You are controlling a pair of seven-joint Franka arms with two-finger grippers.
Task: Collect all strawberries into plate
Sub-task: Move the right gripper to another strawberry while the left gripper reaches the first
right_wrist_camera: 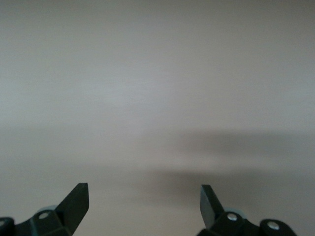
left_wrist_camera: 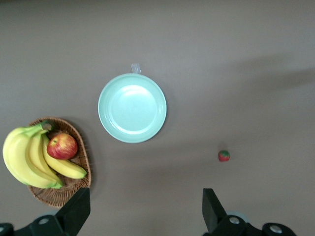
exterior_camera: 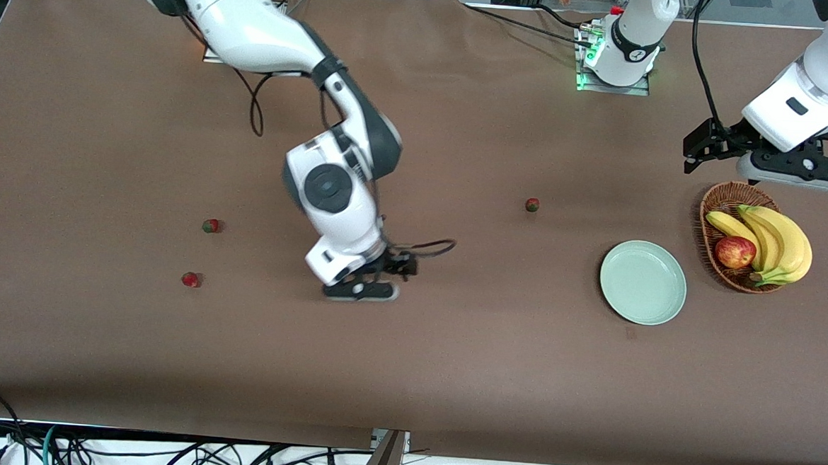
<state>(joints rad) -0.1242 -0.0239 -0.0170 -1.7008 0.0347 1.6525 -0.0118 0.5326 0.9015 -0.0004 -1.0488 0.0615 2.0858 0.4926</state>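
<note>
The robot's left gripper should next grab the strawberry in the middle of the table by its rounded sides, to collect it into the mint-green plate (exterior_camera: 643,281) (left_wrist_camera: 132,108).
Three small red strawberries lie on the brown table. One (exterior_camera: 532,205) is mid-table; it also shows in the left wrist view (left_wrist_camera: 224,156). Two (exterior_camera: 210,226) (exterior_camera: 190,279) lie toward the right arm's end. The pale mint-green plate (exterior_camera: 643,281) (left_wrist_camera: 132,108) is empty, beside the basket. My right gripper (exterior_camera: 365,291) (right_wrist_camera: 144,204) is open and empty, low over bare table between the two strawberries and the plate. My left gripper (exterior_camera: 805,174) (left_wrist_camera: 145,211) is open and empty, up over the table just by the basket's rim.
A brown wicker basket (exterior_camera: 711,205) (left_wrist_camera: 74,132) beside the plate holds bananas (exterior_camera: 782,237) and a red-yellow apple (exterior_camera: 735,252). Cables hang along the table's front edge. The right arm's elbow and forearm stretch over the table's middle.
</note>
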